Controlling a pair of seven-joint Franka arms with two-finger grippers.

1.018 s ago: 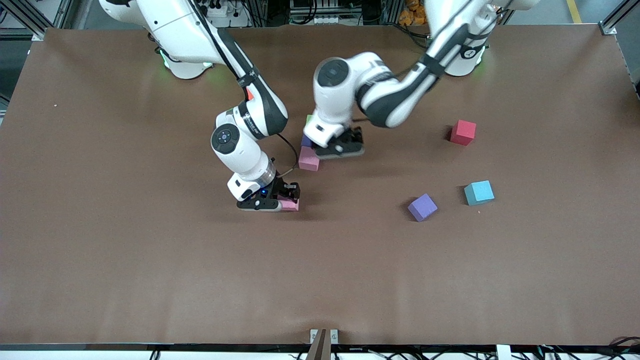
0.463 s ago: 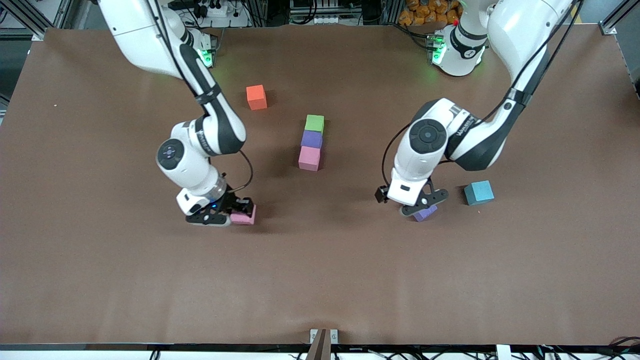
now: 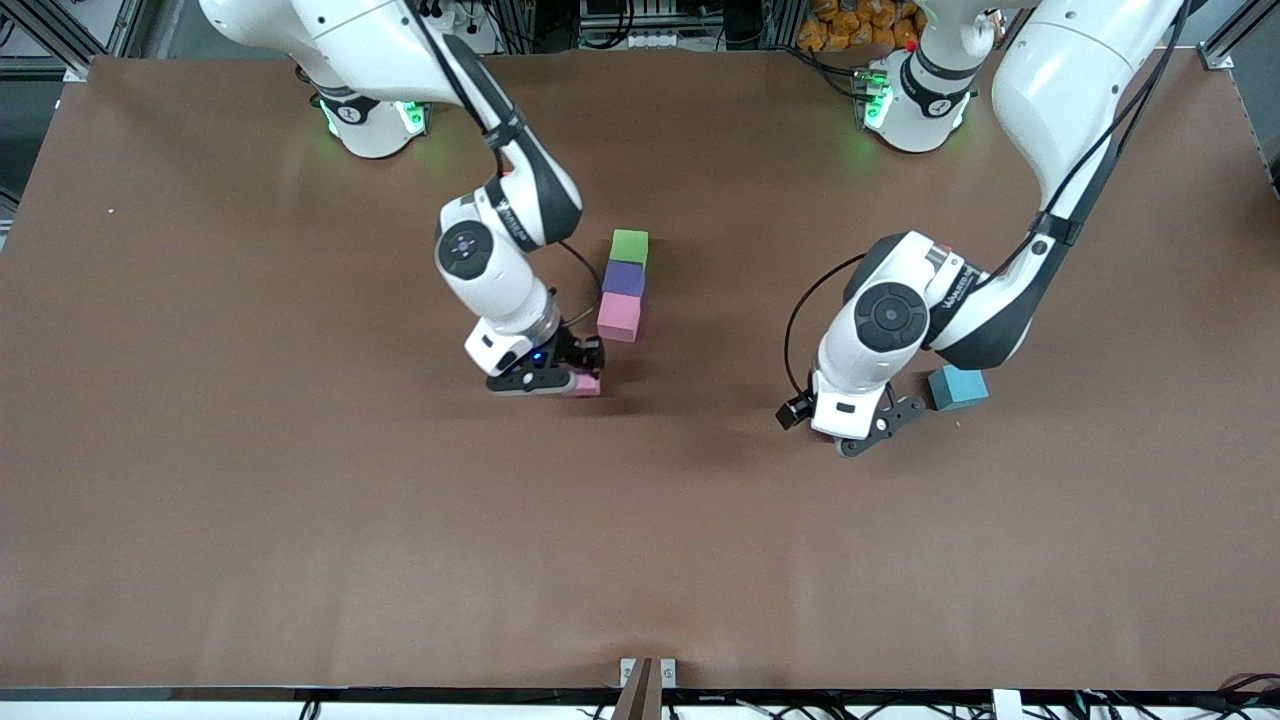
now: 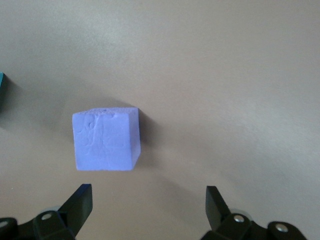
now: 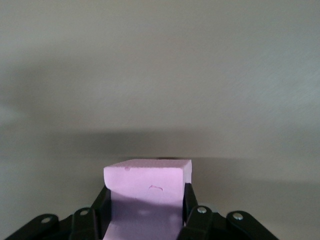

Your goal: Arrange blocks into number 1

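My left gripper should next grab the loose purple block by its smooth sides, to extend the number 1 column past the green block.
A green block, a purple block and a pink block form a touching column at mid-table. Just nearer the camera than that column, my right gripper is shut on the second pink block. In the right wrist view, that pink block sits squeezed between the fingers. My left gripper hangs open over the second purple block, which is hidden in the front view. That block lies on the table just ahead of the open fingertips, not between them.
A light-blue cube sits close beside the left gripper, toward the left arm's end of the table; its edge shows in the left wrist view. The orange and red cubes are hidden by the arms.
My right gripper carried the pink block a short way left, away from the column, then back toward it. The left gripper came over from the column and now covers the purple block in the front view.
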